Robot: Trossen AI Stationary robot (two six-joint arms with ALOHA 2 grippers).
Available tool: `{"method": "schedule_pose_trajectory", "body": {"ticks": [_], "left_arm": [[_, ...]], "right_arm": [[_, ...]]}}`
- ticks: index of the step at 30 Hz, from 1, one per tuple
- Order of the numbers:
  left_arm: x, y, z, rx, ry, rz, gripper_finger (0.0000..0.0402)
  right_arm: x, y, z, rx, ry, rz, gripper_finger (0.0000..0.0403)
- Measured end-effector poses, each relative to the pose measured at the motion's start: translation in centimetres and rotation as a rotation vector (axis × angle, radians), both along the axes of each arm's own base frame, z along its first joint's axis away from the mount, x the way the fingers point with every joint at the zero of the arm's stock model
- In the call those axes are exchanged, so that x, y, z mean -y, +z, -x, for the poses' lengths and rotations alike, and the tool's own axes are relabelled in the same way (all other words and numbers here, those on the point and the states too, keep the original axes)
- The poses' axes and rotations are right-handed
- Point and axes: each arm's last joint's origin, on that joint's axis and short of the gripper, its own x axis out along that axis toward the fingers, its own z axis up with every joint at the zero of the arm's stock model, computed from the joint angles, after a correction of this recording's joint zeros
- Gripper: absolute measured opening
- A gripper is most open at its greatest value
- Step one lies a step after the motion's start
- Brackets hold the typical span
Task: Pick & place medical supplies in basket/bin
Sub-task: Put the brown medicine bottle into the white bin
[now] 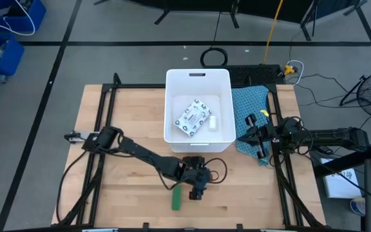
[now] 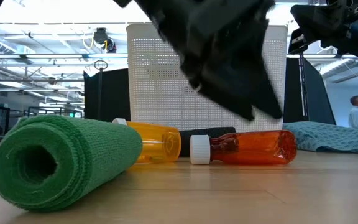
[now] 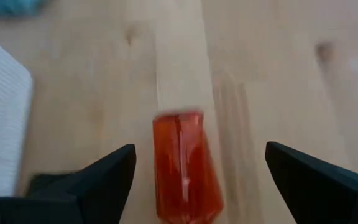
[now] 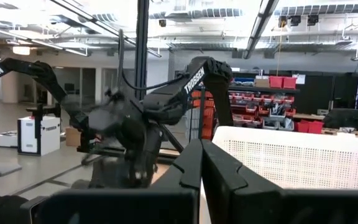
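The red bottle goes into the white bin next, my left gripper grabbing its body [image 3: 184, 165].
The red bottle [image 3: 185, 168] with a white cap [image 2: 199, 149] lies on its side on the table, below the open fingers of my left gripper [image 3: 201, 148]. That gripper is open, points down from above [image 1: 198, 185] and hovers over the bottle without touching it. An orange vial [image 2: 159, 143] and a black piece [image 2: 215, 132] lie beside the bottle. The green roll [image 1: 176, 198] lies nearer the table's near edge. The white bin [image 1: 197, 82] holds a flat white printed packet [image 1: 192, 118] and a small white piece [image 1: 213, 121]. My right gripper [image 4: 201, 165] is shut and waits above the blue-green cloth [image 1: 247, 100].
The bin stands just beyond the bottle, toward the table's far edge, with its near wall [image 2: 207, 74] close behind the items. The blue-green cloth lies right of the bin, under my right arm. Bare wood [image 1: 127, 187] spreads to the left and near side.
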Motion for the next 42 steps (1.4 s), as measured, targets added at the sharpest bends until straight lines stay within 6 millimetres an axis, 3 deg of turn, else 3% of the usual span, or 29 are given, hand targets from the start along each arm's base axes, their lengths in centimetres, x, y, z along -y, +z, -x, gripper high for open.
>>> {"method": "schedule_pose_trajectory", "body": {"ticks": [8, 16, 20, 27, 30, 34, 38, 42], "left_arm": [[-1.0, -3.4, -0.7, -0.071, 0.02, 0.023, 0.0338], [-1.7, -3.7, -1.1, -0.082, 0.033, 0.079, 0.0306], [-1.7, -3.2, -1.0, -0.08, 0.027, 0.088, 0.0255], [-1.1, -2.2, -0.9, -0.052, -0.063, 0.081, 0.0133], [-0.8, -1.0, -0.6, -0.031, -0.101, 0.07, 0.0132], [-0.4, 2.0, 0.0, 0.036, -0.146, 0.058, 0.0133], [-0.2, 7.1, 1.9, 0.114, -0.193, -0.005, 0.0159], [-0.7, 13.5, 5.5, 0.188, -0.175, -0.076, 0.0164]], "right_arm": [[0.0, -0.1, 0.0, -0.015, 0.002, -0.011, 0.0], [0.0, -0.2, -0.1, -0.028, 0.004, -0.017, 0.0], [0.0, -0.2, -0.1, -0.027, 0.004, -0.017, 0.0], [0.0, -0.2, -0.1, -0.026, 0.004, -0.016, 0.0], [0.0, -0.2, -0.1, -0.026, 0.003, -0.016, 0.0], [0.0, -0.2, -0.1, -0.027, 0.004, -0.017, 0.0], [0.0, -0.2, -0.1, -0.028, 0.005, -0.019, 0.0], [0.0, -0.2, -0.1, -0.028, 0.007, -0.02, 0.0]]}}
